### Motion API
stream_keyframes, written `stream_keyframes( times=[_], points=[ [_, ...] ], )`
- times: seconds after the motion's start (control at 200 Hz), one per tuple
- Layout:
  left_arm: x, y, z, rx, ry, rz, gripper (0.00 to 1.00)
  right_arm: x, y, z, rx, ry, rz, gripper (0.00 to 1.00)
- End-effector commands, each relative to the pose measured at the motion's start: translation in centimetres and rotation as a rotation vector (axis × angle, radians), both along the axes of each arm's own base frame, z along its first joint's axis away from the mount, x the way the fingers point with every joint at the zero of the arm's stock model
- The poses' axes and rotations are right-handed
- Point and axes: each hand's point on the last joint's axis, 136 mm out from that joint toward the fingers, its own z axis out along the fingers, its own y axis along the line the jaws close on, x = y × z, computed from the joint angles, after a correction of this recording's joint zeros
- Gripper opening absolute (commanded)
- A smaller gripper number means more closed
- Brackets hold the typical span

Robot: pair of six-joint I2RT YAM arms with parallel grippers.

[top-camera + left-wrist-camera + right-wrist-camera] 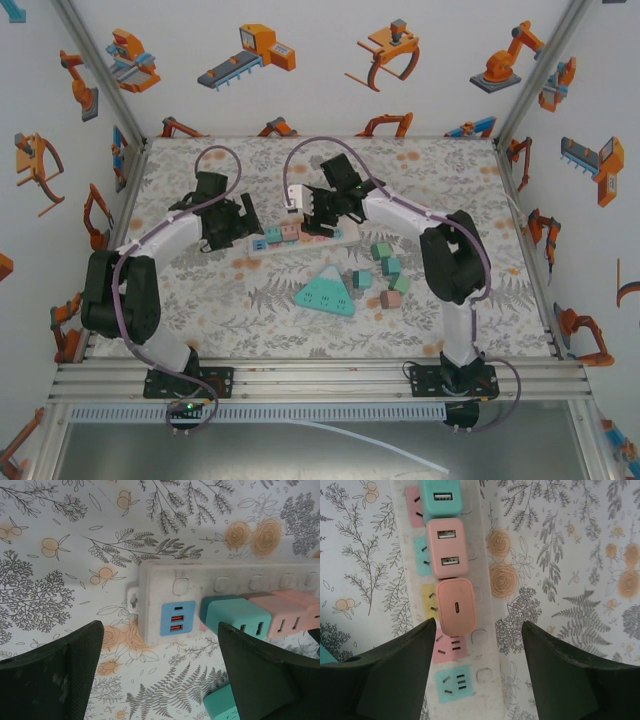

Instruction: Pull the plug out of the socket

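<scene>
Next, my right gripper grabs the opposite long sides of the plug, port side outward, to pull the nearest pink plug (305,231) (456,607).
A white power strip (318,240) lies in the middle of the table with plugs in its sockets. In the right wrist view the strip (487,645) runs top to bottom and carries a teal plug (440,497), a pink two-port plug (447,547) and a pink one-port plug (456,607). My right gripper (477,645) hangs open over the strip, just short of that nearest pink plug, with bare sockets between its fingers. My left gripper (160,675) stands open before the strip's end (150,595) with its blue USB panel (177,618). A teal plug (235,620) and a pink plug (290,617) sit beside that panel.
A teal triangular socket block (325,293) lies in front of the strip. Several loose teal and pink plugs (388,272) lie to its right. A teal piece (222,705) sits by my left gripper's right finger. Patterned walls enclose the table.
</scene>
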Motion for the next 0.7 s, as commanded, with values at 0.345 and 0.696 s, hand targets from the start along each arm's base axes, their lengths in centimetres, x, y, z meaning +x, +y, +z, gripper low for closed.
stream_keyframes(
  times=[0.345, 0.696],
  points=[
    [-1.1, -0.3, -3.1, 0.048, 0.168, -0.016, 0.66, -1.6, 1.6, -0.9, 0.056, 0.117, 0.078, 0.44],
    [-2.2, 0.5, -4.5, 0.214, 0.247, 0.005, 0.6, -1.7, 1.7, -0.5, 0.053, 0.138, 0.079, 0.28]
  ],
)
